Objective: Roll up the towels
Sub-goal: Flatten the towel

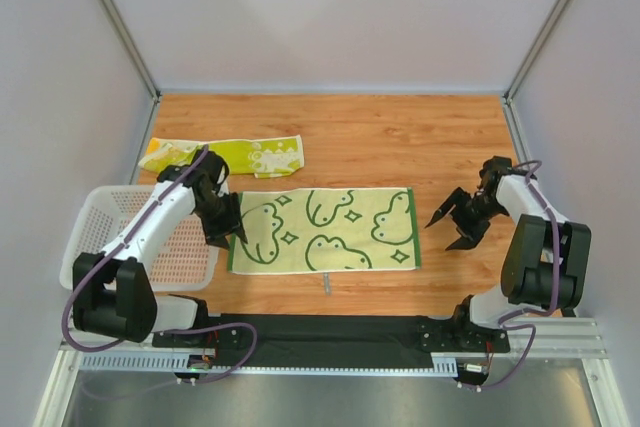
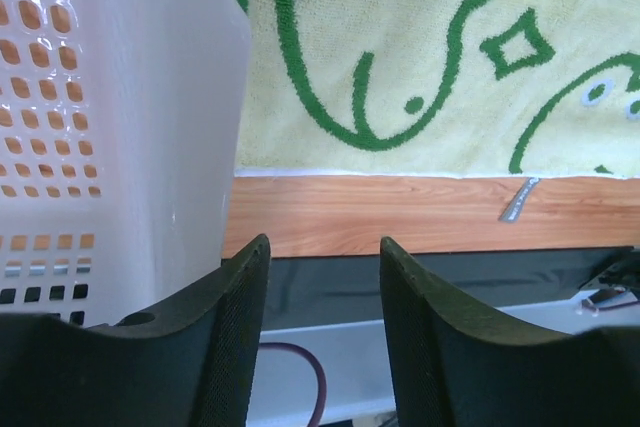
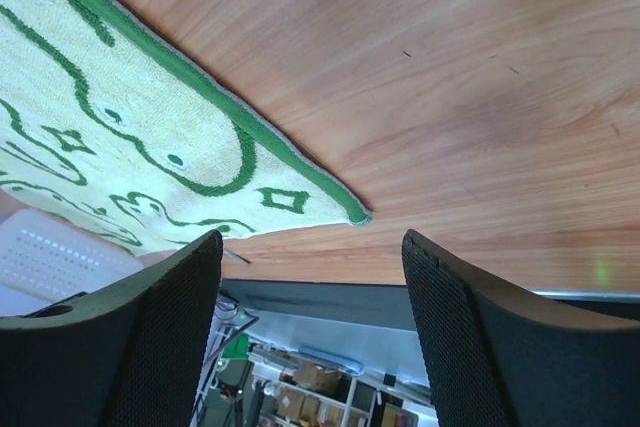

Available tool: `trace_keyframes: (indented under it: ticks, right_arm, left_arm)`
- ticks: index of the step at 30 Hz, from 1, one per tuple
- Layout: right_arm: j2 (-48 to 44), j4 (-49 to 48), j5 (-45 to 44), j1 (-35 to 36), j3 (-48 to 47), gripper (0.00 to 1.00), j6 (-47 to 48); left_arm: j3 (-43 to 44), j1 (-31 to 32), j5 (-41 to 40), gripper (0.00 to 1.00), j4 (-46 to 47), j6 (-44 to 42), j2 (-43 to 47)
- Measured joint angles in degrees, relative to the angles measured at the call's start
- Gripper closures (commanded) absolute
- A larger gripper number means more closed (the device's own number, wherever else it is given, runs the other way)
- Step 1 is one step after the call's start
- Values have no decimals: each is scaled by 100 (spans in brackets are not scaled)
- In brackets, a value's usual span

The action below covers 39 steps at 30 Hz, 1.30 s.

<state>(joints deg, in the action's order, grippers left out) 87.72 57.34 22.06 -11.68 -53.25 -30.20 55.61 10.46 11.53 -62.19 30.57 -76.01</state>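
Observation:
My right gripper needs to grab the pale yellow towel (image 1: 325, 229) next by its near corner on the green edge (image 1: 417, 265), to fold it over so it can be rolled.
A pale yellow towel (image 1: 325, 229) with green outline drawings and a green edge lies flat and unrolled in the middle of the table. It also shows in the left wrist view (image 2: 420, 47) and the right wrist view (image 3: 100, 147). A lime-yellow towel (image 1: 235, 155) with white prints lies crumpled at the back left. My left gripper (image 1: 228, 232) is open and empty at the flat towel's left edge, well above the table (image 2: 325, 247). My right gripper (image 1: 440, 235) is open and empty, right of the towel's right edge and apart from it (image 3: 312, 239).
A white mesh basket (image 1: 100, 217) stands at the left, close beside my left gripper; its wall fills the left of the left wrist view (image 2: 150, 97). A small grey strip (image 1: 327, 282) lies on the wood before the towel. A black mat (image 1: 320, 327) runs along the near edge.

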Motion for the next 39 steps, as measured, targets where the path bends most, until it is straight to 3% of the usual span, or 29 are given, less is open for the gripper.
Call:
trace_keyframes:
  ticks: [9, 16, 29, 32, 35, 39]
  right_arm:
    - [-417, -85, -258, 372, 382, 30, -7]
    - [-415, -105, -601, 1303, 835, 41, -149]
    - [103, -529, -870, 1759, 874, 58, -258]
    - [140, -562, -859, 1843, 883, 68, -293]
    - [149, -586, -879, 1840, 885, 92, -299]
    - [151, -577, -881, 1696, 879, 100, -299]
  left_arm:
    - [-319, 22, 17, 43, 184, 175, 192]
    - [-402, 160, -57, 46, 328, 240, 140]
    - [-428, 221, -138, 47, 387, 262, 131]
    - [-433, 223, -144, 48, 398, 269, 131]
    - [-435, 221, -157, 48, 400, 275, 133]
    - [-435, 225, -177, 46, 415, 282, 133]
